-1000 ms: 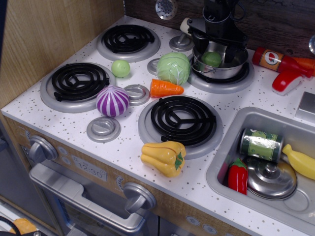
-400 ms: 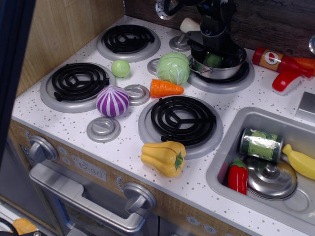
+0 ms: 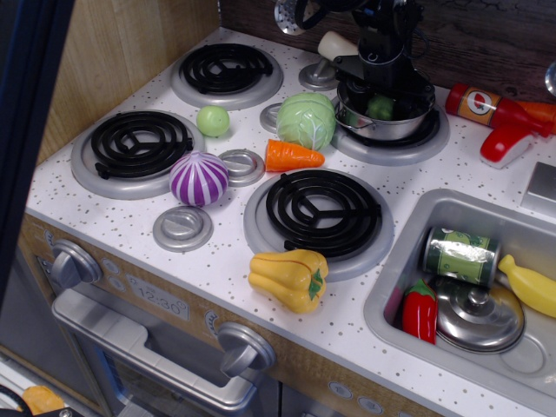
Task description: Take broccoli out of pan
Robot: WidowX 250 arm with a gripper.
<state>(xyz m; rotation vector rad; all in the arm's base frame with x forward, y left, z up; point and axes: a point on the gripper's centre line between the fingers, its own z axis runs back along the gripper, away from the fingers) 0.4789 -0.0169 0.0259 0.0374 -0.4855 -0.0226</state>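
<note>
My gripper is to take the broccoli out of the pan (image 3: 389, 128), so it needs to grab the broccoli by its lumpy green head (image 3: 380, 107) next.
The broccoli (image 3: 380, 108), a small lumpy green ball, lies inside the pan (image 3: 389, 128), a shiny steel pot on the back right burner. The pan's cream handle (image 3: 335, 43) points back left. My black gripper (image 3: 382, 97) reaches down into the pan from above. Its fingers (image 3: 353, 90) stand on either side of the broccoli, apart from each other, so it is open. The fingertips are partly hidden by the pan's rim and the gripper body.
A pale green cabbage (image 3: 307, 120) and an orange carrot (image 3: 292, 156) lie just left of the pan. A ketchup bottle (image 3: 486, 106) lies to its right. The sink (image 3: 408, 261) at front right holds a can, a lid, a red pepper and a banana. A small green ball (image 3: 213, 120), a purple onion (image 3: 198, 178) and a yellow pepper (image 3: 288, 279) lie on the stovetop.
The gripper has come down from above the pan into it, around the broccoli. A dark blue edge has come into view at the far left.
</note>
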